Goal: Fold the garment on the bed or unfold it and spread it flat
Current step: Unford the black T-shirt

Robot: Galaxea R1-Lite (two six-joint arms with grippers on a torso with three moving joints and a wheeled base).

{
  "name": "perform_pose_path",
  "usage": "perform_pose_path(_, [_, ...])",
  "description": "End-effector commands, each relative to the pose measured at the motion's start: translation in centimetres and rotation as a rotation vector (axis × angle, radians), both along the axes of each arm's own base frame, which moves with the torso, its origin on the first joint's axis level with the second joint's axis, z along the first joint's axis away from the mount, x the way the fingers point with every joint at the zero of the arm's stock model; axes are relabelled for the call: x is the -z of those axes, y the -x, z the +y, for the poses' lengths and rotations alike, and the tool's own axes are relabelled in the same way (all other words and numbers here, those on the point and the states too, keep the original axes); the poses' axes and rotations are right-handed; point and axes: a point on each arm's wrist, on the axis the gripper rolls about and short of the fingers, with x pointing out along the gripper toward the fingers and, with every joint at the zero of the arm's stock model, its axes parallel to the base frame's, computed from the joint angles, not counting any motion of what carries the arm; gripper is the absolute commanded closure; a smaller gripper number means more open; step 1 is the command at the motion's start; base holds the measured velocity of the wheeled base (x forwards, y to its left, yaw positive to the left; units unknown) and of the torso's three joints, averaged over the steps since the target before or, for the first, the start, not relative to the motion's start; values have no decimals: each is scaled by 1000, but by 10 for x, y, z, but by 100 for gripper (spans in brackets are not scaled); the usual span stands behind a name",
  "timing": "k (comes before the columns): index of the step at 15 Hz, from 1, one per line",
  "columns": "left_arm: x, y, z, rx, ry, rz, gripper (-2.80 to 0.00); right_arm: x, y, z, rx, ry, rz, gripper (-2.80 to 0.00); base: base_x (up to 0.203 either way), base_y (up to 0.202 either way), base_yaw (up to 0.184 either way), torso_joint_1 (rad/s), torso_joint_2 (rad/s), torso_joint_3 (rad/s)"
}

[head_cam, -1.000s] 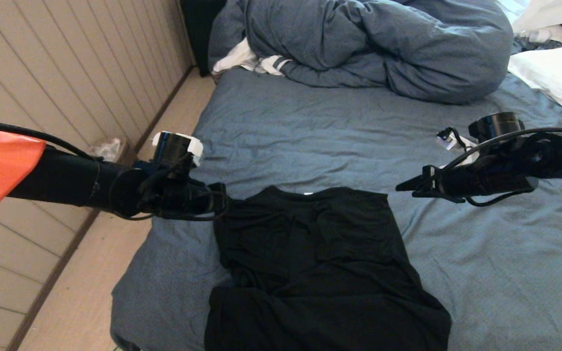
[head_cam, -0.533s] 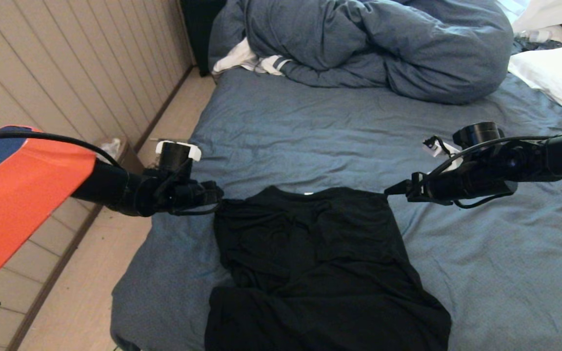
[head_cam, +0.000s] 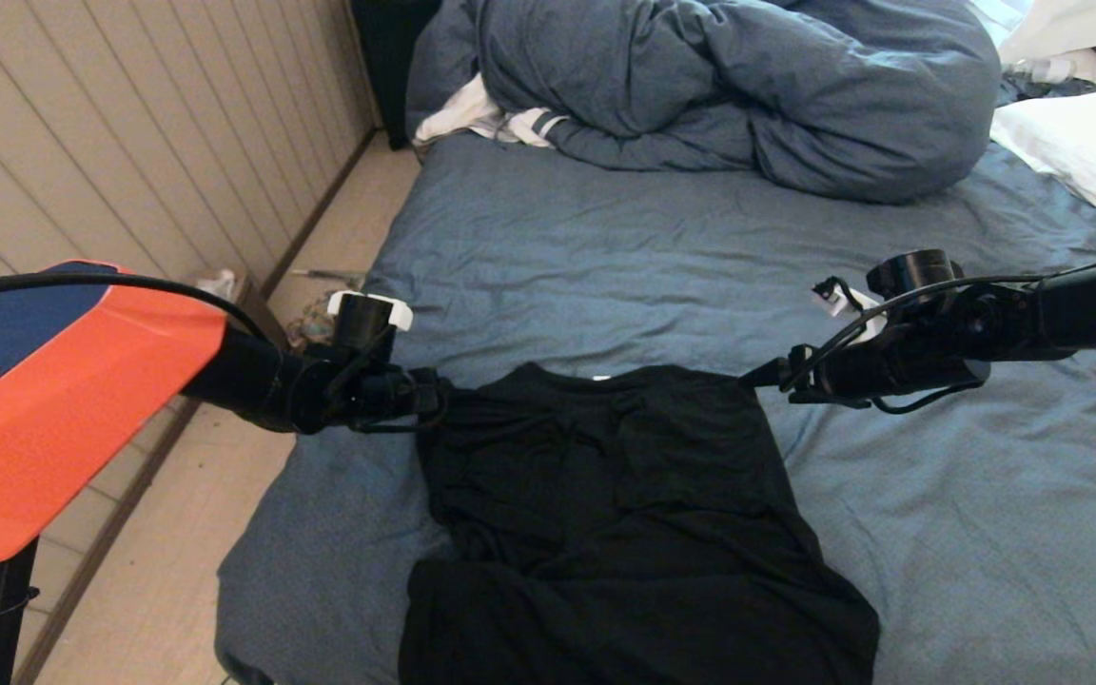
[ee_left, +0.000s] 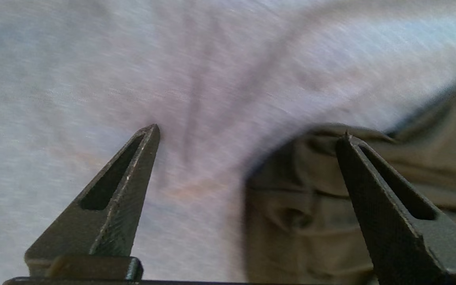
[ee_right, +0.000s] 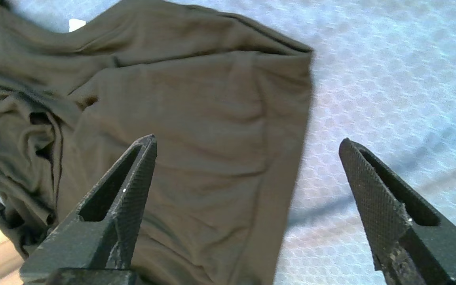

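My left gripper grabs the T-shirt by its shoulder corner [head_cam: 461, 400] next, to stretch the black T-shirt's bunched body [head_cam: 636, 571] flat on the bed.
The garment [head_cam: 605, 504], a black T-shirt, lies rumpled on the near middle of the bed [head_cam: 605, 257], its lower part bunched toward the bed's front edge. My left gripper [head_cam: 434, 395] sits at the shirt's far left corner. In the left wrist view the left gripper [ee_left: 247, 134] is open, with the shirt's edge [ee_left: 311, 206] lying loose between the fingers. My right gripper [head_cam: 762, 376] is at the far right corner. In the right wrist view it is also open [ee_right: 247, 140], straddling the shirt's side edge [ee_right: 192, 118] above the sheet [ee_right: 390, 79], holding nothing.
A bunched blue-grey duvet [head_cam: 729, 86] and a white-and-striped cloth [head_cam: 481, 119] lie at the bed's far end. A white pillow [head_cam: 1081, 152] is at the far right. Wooden floor [head_cam: 177, 571] and a panelled wall [head_cam: 129, 143] run along the bed's left edge.
Both grippers have stayed open at the shirt's far corners. The right gripper has shifted slightly left toward the corner. The shirt has stayed in place.
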Motion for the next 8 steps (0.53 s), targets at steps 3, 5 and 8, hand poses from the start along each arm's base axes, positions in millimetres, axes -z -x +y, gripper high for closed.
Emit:
perform_pose_path(3, [-6,5,-9,21,6,-11,-280,-2,1,-1,2,-3,-3,-280,0,0,0,0,0,0])
perform_pose_path(5, [-19,11,-7,29,13,-27,-280,0,1,0,1,-3,2,-280,0,0,0,0,0,0])
perform_pose_path(8, [-12,18,-5,93,-30,-5,-280,-1,2,-1,1,-4,2,-280,0,0,0,0,0,0])
